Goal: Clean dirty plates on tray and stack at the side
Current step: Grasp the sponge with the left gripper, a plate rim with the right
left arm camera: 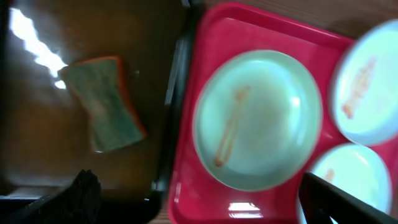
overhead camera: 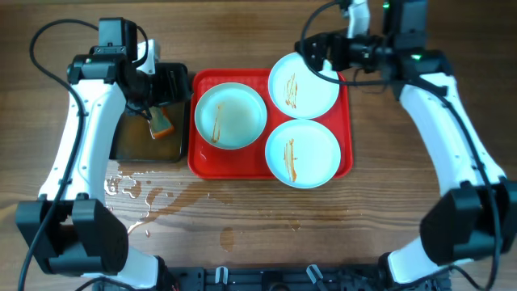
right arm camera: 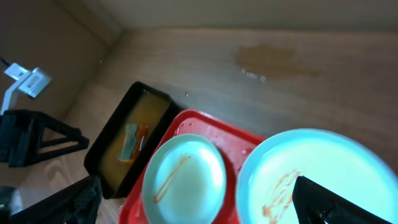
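Observation:
My left gripper is going to grab the sponge across its narrow green middle [overhead camera: 157, 120] [left arm camera: 104, 105] next. This will leave the orange side free to wipe the dirty plates.
The red tray [overhead camera: 199, 158] holds three pale mint plates with brown-orange smears: one on the left [overhead camera: 230, 115], one at the front right [overhead camera: 303, 152], and one at the back right [overhead camera: 303, 85] that overlaps the tray's far rim. My right gripper [overhead camera: 317, 56] is open and hovers at that back-right plate's far edge; in the right wrist view [right arm camera: 199, 202] its fingers spread wide, one over that plate [right arm camera: 311, 180] and the other at the lower left by the black pan's corner. My left gripper [overhead camera: 153, 89] is open and empty above the black pan; in the left wrist view [left arm camera: 208, 199] it straddles the pan and tray edge.
A black pan [overhead camera: 131, 149] of brownish liquid stands left of the tray, with a green-and-orange sponge [overhead camera: 160, 123] lying in it; the sponge also shows in the left wrist view [left arm camera: 102, 106]. Spilled liquid [overhead camera: 133, 190] wets the wood in front of the pan and tray.

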Tool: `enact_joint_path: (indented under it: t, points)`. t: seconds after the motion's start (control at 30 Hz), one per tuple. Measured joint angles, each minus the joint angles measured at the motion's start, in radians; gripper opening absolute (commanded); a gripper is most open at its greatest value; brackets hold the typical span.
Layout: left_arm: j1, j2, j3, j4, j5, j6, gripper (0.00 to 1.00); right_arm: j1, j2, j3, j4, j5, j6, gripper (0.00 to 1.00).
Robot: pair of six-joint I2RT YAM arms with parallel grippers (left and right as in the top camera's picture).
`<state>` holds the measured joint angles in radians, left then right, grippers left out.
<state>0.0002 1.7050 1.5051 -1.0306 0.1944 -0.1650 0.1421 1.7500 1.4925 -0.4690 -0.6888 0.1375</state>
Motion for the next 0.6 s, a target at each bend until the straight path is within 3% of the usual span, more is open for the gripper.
enact_joint_path:
  t: [0.1,0.2,0.3,0.43,0.6]
  points:
    - [0.012,0.006,0.000,0.008,-0.078,-0.049,1.00,0.149,0.085,0.013,-0.011,0.161,0.124,0.75]
    - [0.051,0.006,0.000,0.013,-0.113,-0.069,1.00,0.266,0.195,0.135,-0.182,0.313,0.198,0.68]
    - [0.080,0.007,0.000,0.018,-0.122,-0.085,1.00,0.306,0.319,0.262,-0.284,0.411,0.245,0.58]
    - [0.087,0.024,0.000,0.018,-0.123,-0.089,1.00,0.325,0.429,0.264,-0.340,0.455,0.286,0.38]
    - [0.087,0.077,0.001,0.019,-0.123,-0.112,1.00,0.325,0.459,0.264,-0.355,0.462,0.301,0.32]
